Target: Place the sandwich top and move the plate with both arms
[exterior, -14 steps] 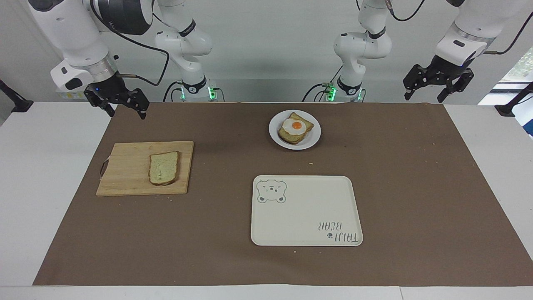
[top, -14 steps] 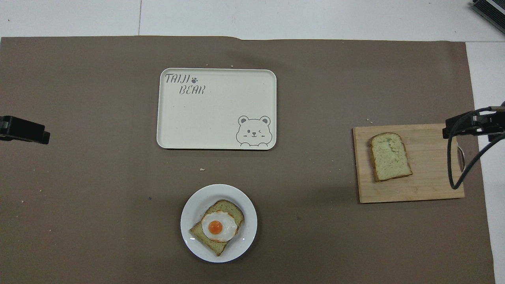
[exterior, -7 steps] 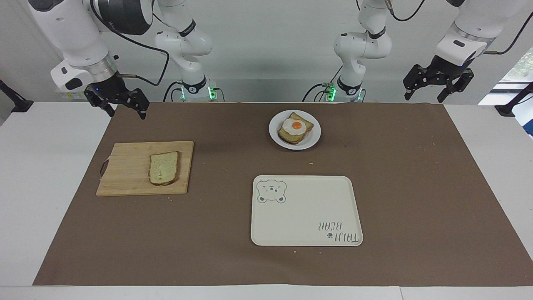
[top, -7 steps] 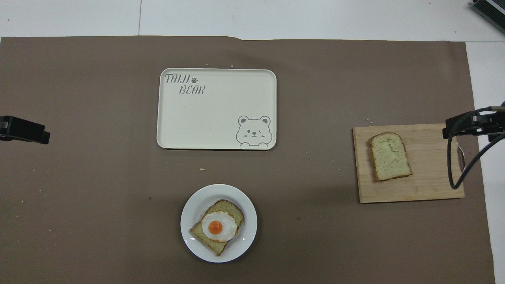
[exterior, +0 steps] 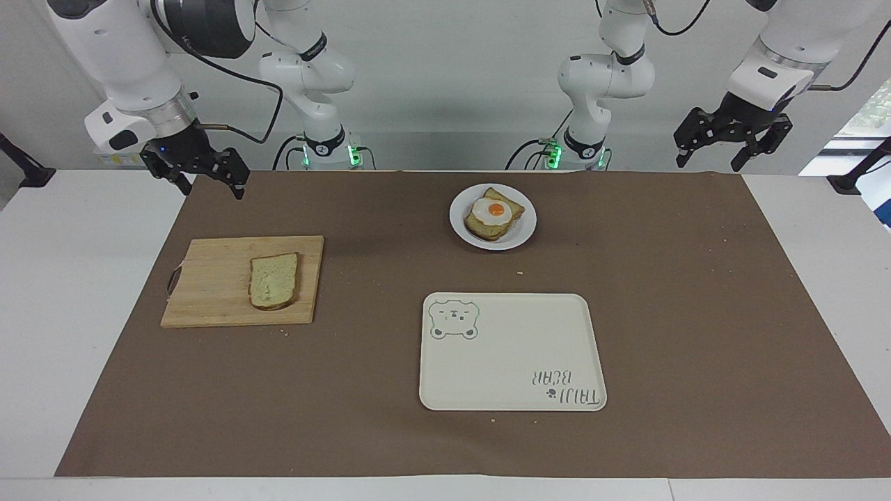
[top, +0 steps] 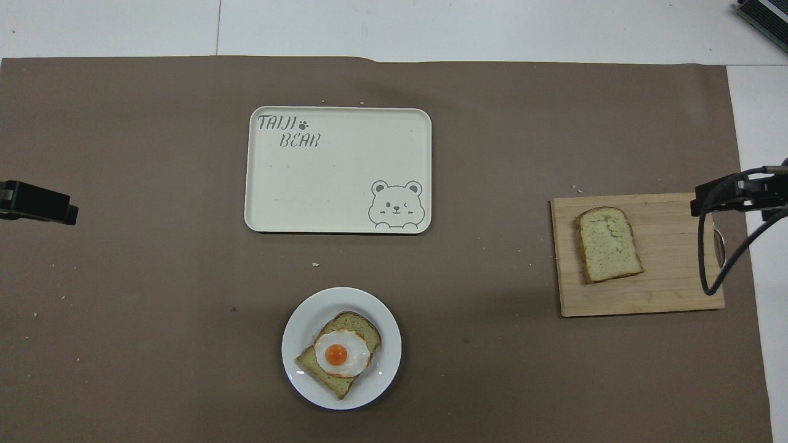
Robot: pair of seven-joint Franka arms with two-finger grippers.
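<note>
Next, my right gripper grabs the sandwich top by its crust edge (top: 633,243) to top the egg toast on the plate.
The sandwich top (exterior: 273,280) (top: 609,244), a plain pale slice with a brown crust, lies flat on a wooden cutting board (exterior: 209,278) (top: 671,277) toward the right arm's end of the table. The small white plate (exterior: 525,221) (top: 301,320) sits close to the robots and carries an egg-topped toast (exterior: 494,212) (top: 340,357). My right gripper (exterior: 212,186) (top: 732,194) hangs open and empty above the mat's corner, beside the board. My left gripper (exterior: 710,161) (top: 37,203) hangs open and empty above the mat's edge at the left arm's end.
A cream rectangular tray (exterior: 511,355) (top: 338,178) with a bear drawing lies farther from the robots than the plate. A brown mat (exterior: 696,313) covers most of the table, with crumbs scattered on it. The right arm's black cable (top: 714,258) loops over the board's end.
</note>
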